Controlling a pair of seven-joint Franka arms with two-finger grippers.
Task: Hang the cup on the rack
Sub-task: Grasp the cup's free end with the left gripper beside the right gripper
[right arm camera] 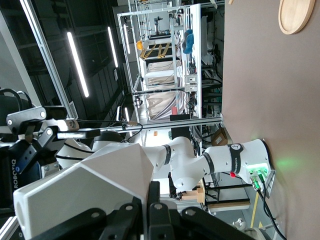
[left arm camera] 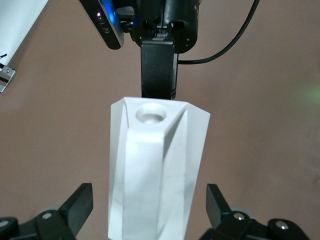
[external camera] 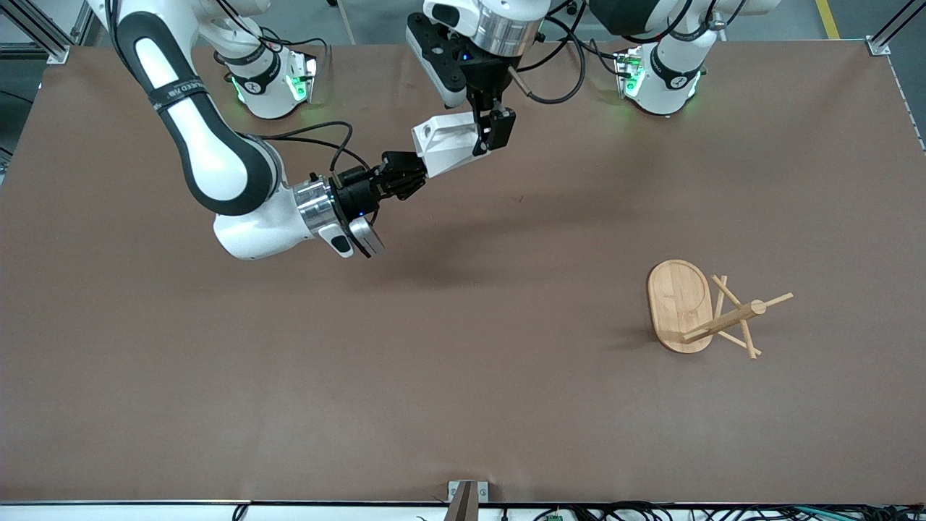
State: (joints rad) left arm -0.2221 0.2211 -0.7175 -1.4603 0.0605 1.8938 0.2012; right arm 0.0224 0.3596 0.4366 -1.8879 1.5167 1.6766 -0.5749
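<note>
The white cup needs to hang on the rack (external camera: 694, 311), so my left gripper should next grab the cup by its faceted body (external camera: 447, 143).
The white faceted cup (external camera: 450, 145) is held in the air, lying sideways over the table's middle near the robots' bases. My right gripper (external camera: 411, 178) is shut on one end of it; in the right wrist view the fingers (right arm camera: 150, 200) pinch the cup's wall (right arm camera: 85, 190). My left gripper (external camera: 495, 130) is open around the cup's other end. In the left wrist view its fingers (left arm camera: 80, 202) stand apart from the cup (left arm camera: 155, 165) on both sides, and the handle's round hole (left arm camera: 151, 114) faces the camera. The bamboo rack (external camera: 694, 311) stands upright toward the left arm's end.
The rack's oval base (external camera: 678, 304) lies flat on the table, with the post and pegs (external camera: 745, 315) rising above it. The base also shows in the right wrist view (right arm camera: 296, 15). Brown table surface (external camera: 362, 362) lies all round. Cables trail near the bases.
</note>
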